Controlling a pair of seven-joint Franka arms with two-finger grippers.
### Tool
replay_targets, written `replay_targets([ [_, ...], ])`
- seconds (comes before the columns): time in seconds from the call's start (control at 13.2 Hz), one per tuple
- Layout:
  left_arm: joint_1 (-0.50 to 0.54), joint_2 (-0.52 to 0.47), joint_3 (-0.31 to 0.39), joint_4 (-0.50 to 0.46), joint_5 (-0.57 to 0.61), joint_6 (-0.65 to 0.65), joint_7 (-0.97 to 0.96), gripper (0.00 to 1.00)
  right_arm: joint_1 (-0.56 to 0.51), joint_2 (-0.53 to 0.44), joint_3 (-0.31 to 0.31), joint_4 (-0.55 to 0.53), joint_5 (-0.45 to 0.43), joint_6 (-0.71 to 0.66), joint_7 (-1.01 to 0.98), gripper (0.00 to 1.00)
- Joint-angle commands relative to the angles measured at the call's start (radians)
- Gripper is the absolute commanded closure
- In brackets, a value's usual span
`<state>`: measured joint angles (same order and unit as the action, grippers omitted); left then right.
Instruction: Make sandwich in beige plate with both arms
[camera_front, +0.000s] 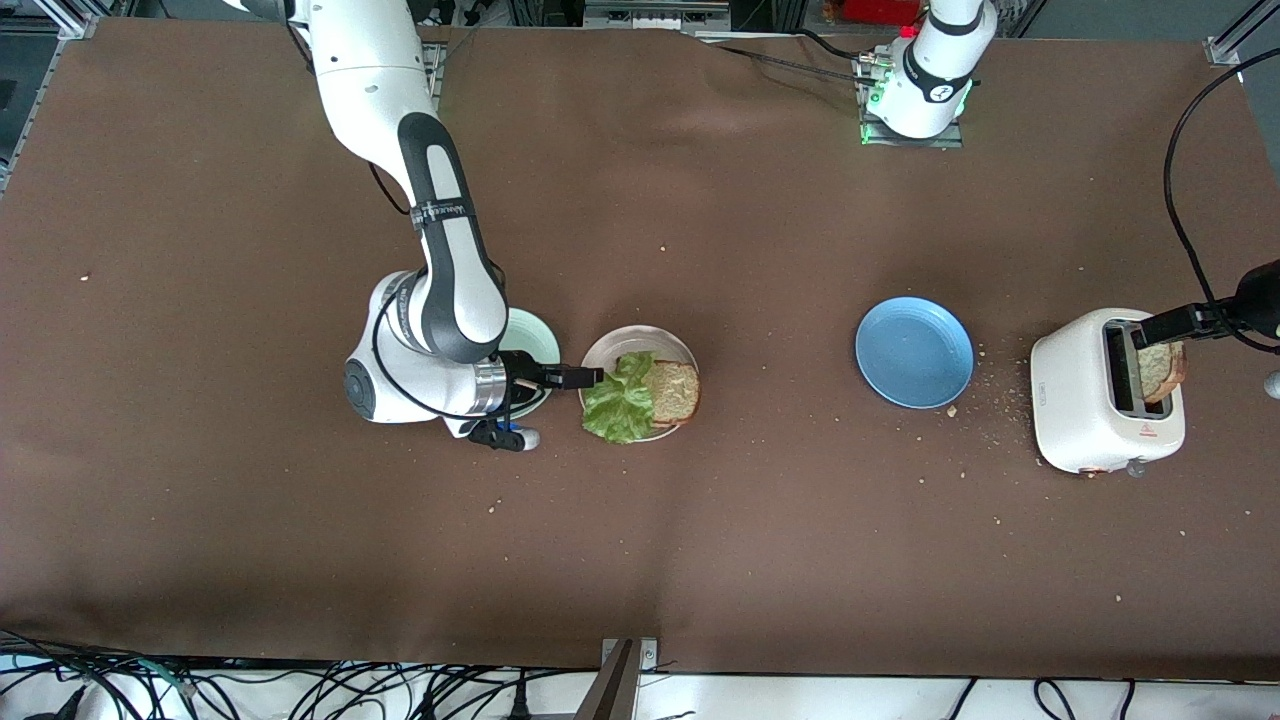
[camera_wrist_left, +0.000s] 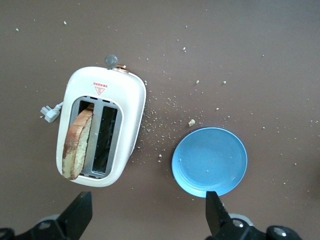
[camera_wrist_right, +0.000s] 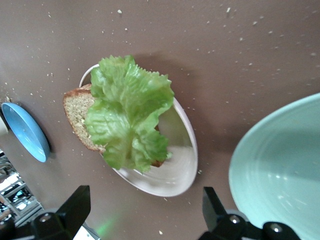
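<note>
The bread slice has to top the lettuce on the beige plate (camera_front: 610, 349). My left gripper should next grab the slice by its exposed crust edge (camera_front: 1164, 371).
The beige plate (camera_front: 610, 349) sits mid-table and holds one brown bread slice (camera_front: 674, 390) with a ruffled green lettuce leaf (camera_front: 620, 400) lying partly on it. In the right wrist view the plate (camera_wrist_right: 175, 172), slice (camera_wrist_right: 76, 112) and lettuce (camera_wrist_right: 127, 112) all show. My right gripper (camera_front: 590, 377) (camera_wrist_right: 145, 207) is open and empty, low beside the plate's rim on the mint plate's side. A second slice (camera_front: 1160, 370) (camera_wrist_left: 76, 145) stands in a slot of the white toaster (camera_front: 1075, 400) (camera_wrist_left: 127, 100). My left gripper (camera_front: 1150, 335) (camera_wrist_left: 147, 212) is open and empty above the toaster.
A mint green plate (camera_front: 535, 340) (camera_wrist_right: 280, 165) lies under the right arm's wrist. An empty blue plate (camera_front: 914, 352) (camera_wrist_left: 210, 161) lies between the beige plate and the toaster. Crumbs are scattered around the toaster. A black cable (camera_front: 1185, 210) hangs near the left arm's end.
</note>
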<state>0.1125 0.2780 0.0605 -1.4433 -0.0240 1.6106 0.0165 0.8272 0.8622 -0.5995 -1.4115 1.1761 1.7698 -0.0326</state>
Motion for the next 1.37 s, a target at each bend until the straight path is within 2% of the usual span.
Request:
replay_targets([
  [0.0, 0.050, 0.036, -0.007, -0.003, 0.029, 0.022, 0.106, 0.00, 0.004, -0.034, -0.069, 0.073, -0.198, -0.122, -0.007, 0.00],
  [0.23, 0.107, 0.088, -0.007, -0.005, 0.030, 0.057, 0.204, 0.00, 0.010, -0.078, -0.115, 0.163, -0.436, -0.257, -0.007, 0.00],
  [0.46, 0.144, 0.139, -0.007, -0.012, 0.030, 0.104, 0.246, 0.00, 0.013, -0.167, -0.132, 0.174, -0.742, -0.260, -0.056, 0.00],
  [0.53, 0.150, 0.142, -0.007, -0.023, 0.030, 0.115, 0.252, 0.00, 0.012, -0.210, -0.154, 0.174, -0.789, -0.260, -0.129, 0.00],
  [0.84, 0.164, 0.182, -0.007, -0.054, 0.065, 0.123, 0.252, 0.00, 0.003, -0.258, -0.288, 0.174, -0.786, -0.277, -0.248, 0.00],
  [0.99, 0.179, 0.196, -0.007, -0.057, 0.070, 0.135, 0.256, 0.00, 0.013, -0.273, -0.336, 0.201, -0.786, -0.322, -0.245, 0.00],
  [1.06, 0.185, 0.204, -0.007, -0.058, 0.070, 0.137, 0.257, 0.04, 0.015, -0.304, -0.341, 0.203, -0.789, -0.332, -0.242, 0.00],
  [1.22, 0.191, 0.204, -0.007, -0.058, 0.070, 0.138, 0.257, 0.48, -0.006, -0.359, -0.333, 0.195, -0.797, -0.363, -0.237, 0.00],
  [1.29, 0.193, 0.204, -0.007, -0.065, 0.070, 0.135, 0.257, 0.76, -0.037, -0.391, -0.307, 0.174, -0.799, -0.395, -0.233, 0.00],
])
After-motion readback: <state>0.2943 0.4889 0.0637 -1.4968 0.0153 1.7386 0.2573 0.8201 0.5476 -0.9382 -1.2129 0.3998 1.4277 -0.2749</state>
